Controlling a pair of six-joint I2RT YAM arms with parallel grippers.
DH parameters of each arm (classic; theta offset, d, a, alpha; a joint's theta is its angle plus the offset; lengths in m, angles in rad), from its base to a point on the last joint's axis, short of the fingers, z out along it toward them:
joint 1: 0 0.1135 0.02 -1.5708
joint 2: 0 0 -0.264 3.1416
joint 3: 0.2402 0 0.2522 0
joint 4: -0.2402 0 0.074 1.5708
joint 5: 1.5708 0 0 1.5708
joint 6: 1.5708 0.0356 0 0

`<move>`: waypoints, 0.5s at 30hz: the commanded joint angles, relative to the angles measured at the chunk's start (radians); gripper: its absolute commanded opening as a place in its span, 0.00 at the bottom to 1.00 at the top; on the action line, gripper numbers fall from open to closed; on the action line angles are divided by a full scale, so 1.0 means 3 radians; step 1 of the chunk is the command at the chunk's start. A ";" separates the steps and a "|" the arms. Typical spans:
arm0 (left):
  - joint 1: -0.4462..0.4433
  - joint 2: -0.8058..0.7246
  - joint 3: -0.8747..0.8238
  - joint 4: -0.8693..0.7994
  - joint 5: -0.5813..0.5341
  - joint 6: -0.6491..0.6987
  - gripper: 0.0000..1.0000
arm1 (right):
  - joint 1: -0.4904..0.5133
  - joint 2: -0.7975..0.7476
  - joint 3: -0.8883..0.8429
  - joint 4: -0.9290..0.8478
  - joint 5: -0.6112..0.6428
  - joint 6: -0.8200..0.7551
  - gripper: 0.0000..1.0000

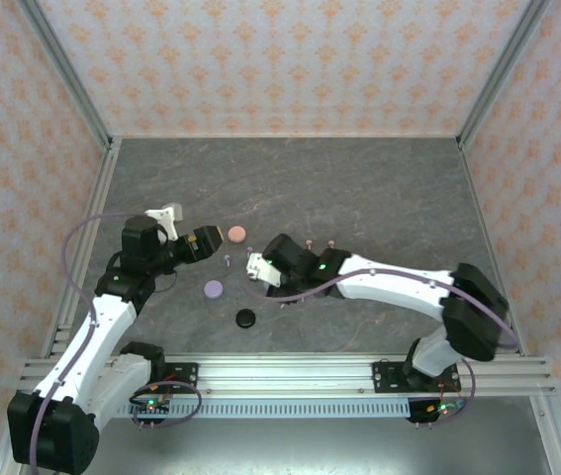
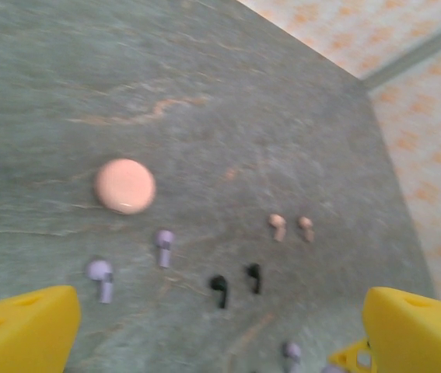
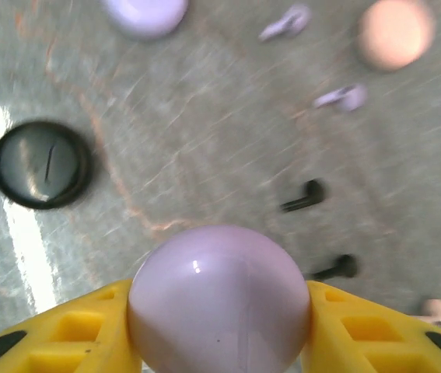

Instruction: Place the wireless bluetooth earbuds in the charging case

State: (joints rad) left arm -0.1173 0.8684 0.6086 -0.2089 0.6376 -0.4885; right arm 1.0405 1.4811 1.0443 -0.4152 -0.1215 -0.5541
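The lid of the lavender charging case (image 3: 218, 284) stays free to open for putting in the earbuds if I grab the case by its body, so I should do that with my left gripper next.
My right gripper (image 3: 220, 330) is shut on a round lavender charging case (image 3: 218, 284), held just above the table; from above, that gripper (image 1: 257, 269) sits mid-table. Ahead of it lie two black earbuds (image 3: 304, 196), two lavender earbuds (image 3: 341, 97) and one pink earbud (image 3: 438, 309). My left gripper (image 2: 220, 342) hangs open over the table with nothing between its yellow fingers (image 2: 22, 330). Below it lie two lavender earbuds (image 2: 101, 276), two black earbuds (image 2: 219, 289) and two pink earbuds (image 2: 278, 225). Another lavender earbud (image 2: 292, 353) lies near the frame's lower edge.
Three closed round cases rest on the grey table: a pink one (image 1: 237, 234), a lavender one (image 1: 214, 288) and a black one (image 1: 247, 318). Patterned walls and metal posts (image 1: 72, 79) fence the table. The far half of the table (image 1: 290, 178) is bare.
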 commanded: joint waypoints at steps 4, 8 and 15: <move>-0.0207 0.0227 0.0246 0.0091 0.1063 0.0044 0.93 | -0.0038 -0.0496 -0.0107 0.0454 0.0278 -0.0276 0.47; -0.0443 0.0346 0.0324 0.0209 0.1218 0.0032 0.93 | -0.0038 -0.0599 -0.0065 0.0481 0.0296 -0.0361 0.47; -0.0661 0.0463 0.0403 0.0298 0.1310 0.0051 0.86 | -0.0037 -0.0647 -0.0055 0.0559 0.0283 -0.0411 0.47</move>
State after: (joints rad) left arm -0.3000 1.0000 0.6933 -0.1593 0.9771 -0.4885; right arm 1.0332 1.3163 1.0245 -0.2863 -0.0574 -0.6563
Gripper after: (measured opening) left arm 0.869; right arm 0.464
